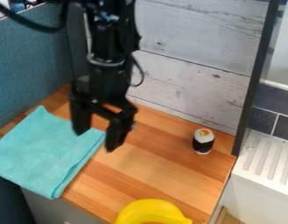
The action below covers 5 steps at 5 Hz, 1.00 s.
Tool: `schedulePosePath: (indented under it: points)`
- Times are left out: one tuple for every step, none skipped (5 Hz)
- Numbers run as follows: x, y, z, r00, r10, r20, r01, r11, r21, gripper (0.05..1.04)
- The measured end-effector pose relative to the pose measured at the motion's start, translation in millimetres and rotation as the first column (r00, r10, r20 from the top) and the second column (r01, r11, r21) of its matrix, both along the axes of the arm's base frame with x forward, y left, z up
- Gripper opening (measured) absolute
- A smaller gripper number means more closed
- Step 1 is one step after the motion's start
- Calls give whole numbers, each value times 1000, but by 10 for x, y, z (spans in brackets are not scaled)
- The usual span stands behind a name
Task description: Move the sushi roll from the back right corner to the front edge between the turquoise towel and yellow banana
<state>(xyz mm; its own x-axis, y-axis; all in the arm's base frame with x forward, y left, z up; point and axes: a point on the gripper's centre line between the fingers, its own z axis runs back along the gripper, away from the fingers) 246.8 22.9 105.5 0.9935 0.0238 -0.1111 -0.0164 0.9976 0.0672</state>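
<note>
My gripper grips the black-banded sides of the sushi roll toy [203, 141] next, to lift the toy from the wooden counter.
My gripper [96, 139] hangs over the left half of the wooden counter, its two fingers spread apart with nothing between them. Below and to its left lies a folded turquoise cloth [43, 153], whose right corner reaches near the fingertips in the view. A sushi roll toy [203, 141], white with a black band and an orange and green top, stands upright at the right, well away from the gripper. At the front edge of the counter is a yellow object [147, 210], cut off by the bottom of the view.
The wooden counter [143, 173] is bounded by a whitewashed plank wall [187, 83] behind and a blue-grey panel [29, 65] at left. A dark upright post [254, 83] and a white ribbed drainboard [265, 159] are at right.
</note>
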Motion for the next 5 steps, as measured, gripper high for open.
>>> schedulePosePath:
  points:
    - [313, -273, -5, 998, -66, 6, 67, 997, -32, 1001]
    - [580, -456, -46, 995, -95, 24, 96, 994, -47, 1001]
    - [779, -612, -47, 991, -122, 58, 127, 988, -87, 1001]
    - [913, -661, -207, 990, -127, 56, 133, 985, -109, 1001]
    - [1029, -680, -349, 990, -121, 74, 129, 986, -109, 1001]
